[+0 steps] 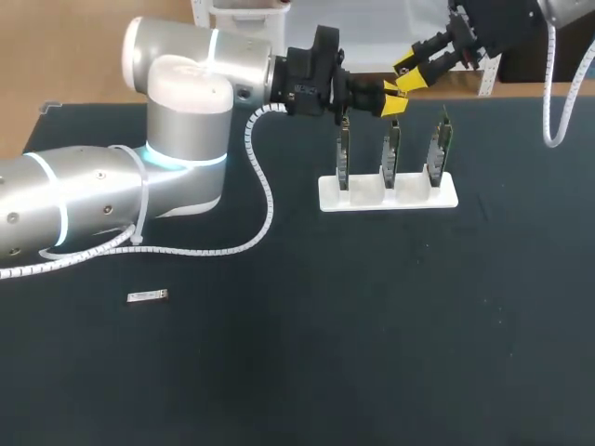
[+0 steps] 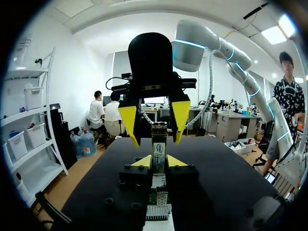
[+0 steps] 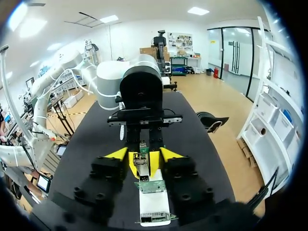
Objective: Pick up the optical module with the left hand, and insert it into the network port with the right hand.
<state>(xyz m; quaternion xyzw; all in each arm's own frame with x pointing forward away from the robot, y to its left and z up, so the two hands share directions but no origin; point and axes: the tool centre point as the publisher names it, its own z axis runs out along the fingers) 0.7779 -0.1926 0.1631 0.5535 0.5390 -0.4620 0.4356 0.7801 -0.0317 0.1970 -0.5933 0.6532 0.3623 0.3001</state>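
My right gripper grabs the silver optical module by its socketed end (image 3: 140,162) next, so its plug end stays free to enter the network port.
My left gripper (image 1: 392,97) is raised above the white stand (image 1: 388,197) of three upright network cards (image 1: 391,153). It is shut on a slim metal optical module (image 2: 158,151). In the left wrist view the module juts out past the yellow tips toward my right gripper (image 2: 155,126), whose fingers (image 2: 129,122) stand on both sides of the module's free end with gaps. In the right wrist view my right gripper (image 3: 143,156) is open around the module (image 3: 141,162), facing the left gripper's black body (image 3: 141,89). A green card (image 3: 151,186) sits below.
A second small silver module (image 1: 147,296) lies on the dark table at the front left. The left arm's white spiral cable (image 1: 265,200) droops over the table beside the stand. My right arm's cable (image 1: 558,102) hangs at the far right.
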